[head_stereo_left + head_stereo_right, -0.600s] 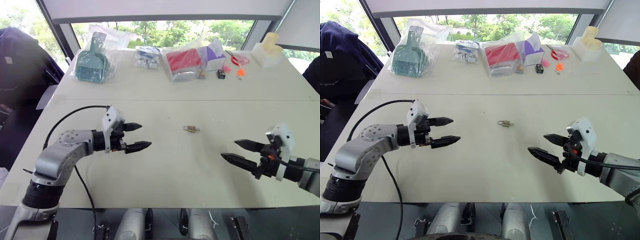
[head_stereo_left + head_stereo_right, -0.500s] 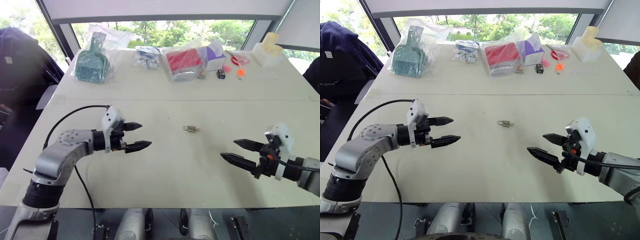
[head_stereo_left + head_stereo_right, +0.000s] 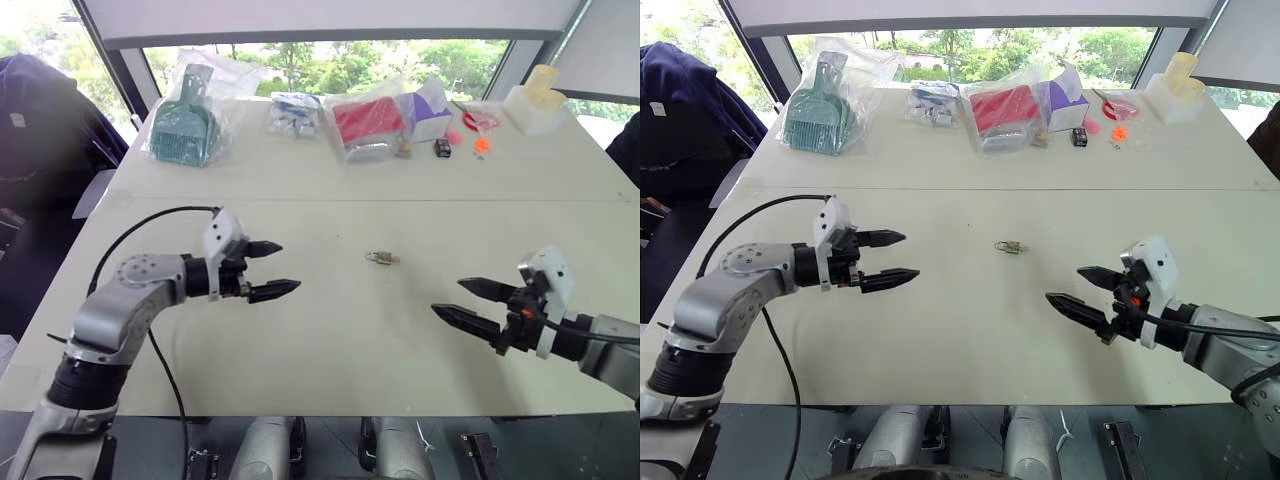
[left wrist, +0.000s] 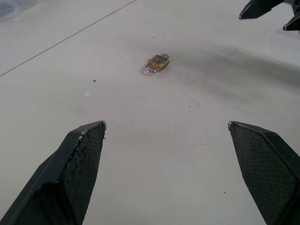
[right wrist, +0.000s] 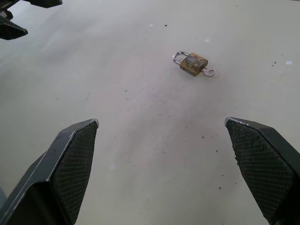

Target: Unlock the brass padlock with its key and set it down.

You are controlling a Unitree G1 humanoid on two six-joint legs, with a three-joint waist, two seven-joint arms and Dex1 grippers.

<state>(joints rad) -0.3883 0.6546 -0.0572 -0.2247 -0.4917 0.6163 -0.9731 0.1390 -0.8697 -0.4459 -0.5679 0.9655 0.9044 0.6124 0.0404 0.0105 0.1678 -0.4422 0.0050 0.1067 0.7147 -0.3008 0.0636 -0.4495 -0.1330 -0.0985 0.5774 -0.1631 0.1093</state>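
I will next grab the padlock with my left gripper by the flat-sided brass body (image 3: pixel 381 257) (image 4: pixel 158 63), as its shackle is a round loop and its key sticks out opposite.
The brass padlock (image 3: pixel 381 257) lies flat on the white table (image 3: pixel 340 330), near its middle, with a small silvery key (image 5: pixel 209 72) sticking out of its bottom and its shackle (image 5: pixel 178 56) closed. My left gripper (image 3: pixel 274 270) hovers open to the padlock's left, fingers pointing toward it, nothing between them. My right gripper (image 3: pixel 468 304) hovers open to the padlock's right and nearer the front edge, also empty. Both wrist views look at the padlock (image 4: pixel 157 62) from a distance.
Along the table's far edge lie a green dustpan in a plastic bag (image 3: pixel 186 125), a bagged blue item (image 3: pixel 294 112), a bagged red box (image 3: pixel 367 122), a purple box (image 3: pixel 430 112), small black and orange items (image 3: pixel 460 145) and a white container (image 3: pixel 536 105).
My right gripper has shifted a little to the left, toward the padlock. The left gripper and the padlock stay where they were.
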